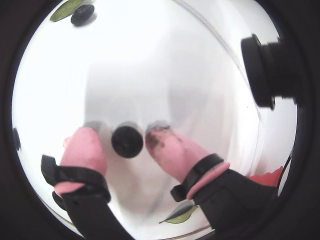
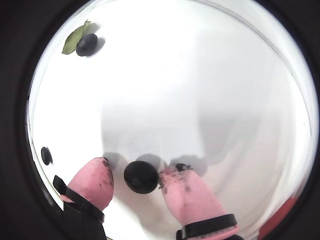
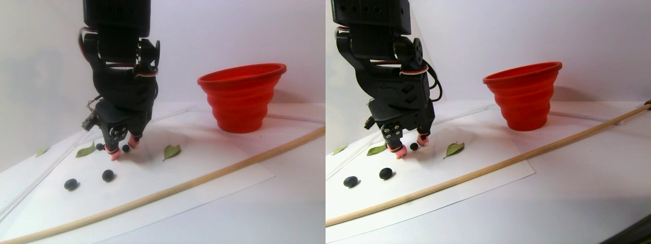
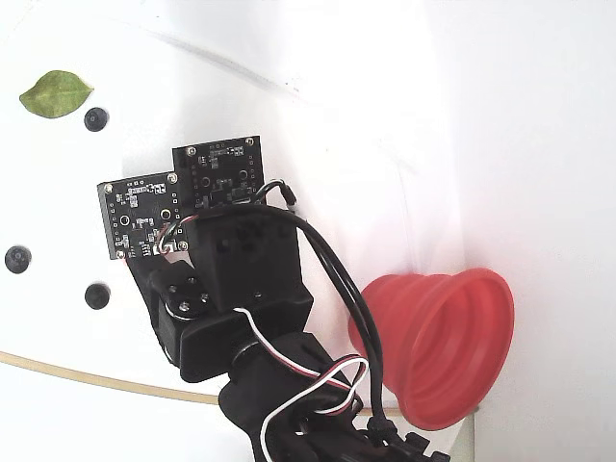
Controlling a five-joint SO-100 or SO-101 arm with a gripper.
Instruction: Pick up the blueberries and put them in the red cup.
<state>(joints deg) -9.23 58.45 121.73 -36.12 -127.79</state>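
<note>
Next, my gripper grabs the dark blueberry's round sides to put it in the red cup [image 1: 266,177].
My gripper [image 1: 125,136] is down at the white sheet, open, with its pink fingertips [image 1: 85,145] on either side of one blueberry [image 1: 127,142]. In the other wrist view the same blueberry [image 2: 141,176] lies close against the right fingertip [image 2: 180,190], and a gap shows on its left. The stereo pair view has the gripper [image 3: 122,148] low over the sheet and two more blueberries [image 3: 108,175] [image 3: 71,184] in front. The red cup [image 3: 241,96] stands upright to the right, well apart. Another blueberry [image 2: 87,44] lies by a leaf.
Green leaves [image 3: 172,151] [image 3: 85,150] lie on the white sheet near the gripper. A long wooden stick [image 3: 203,178] runs diagonally across the front of the sheet. In the fixed view, the arm's body [image 4: 241,279] covers the gripper, and the red cup [image 4: 443,346] is at lower right.
</note>
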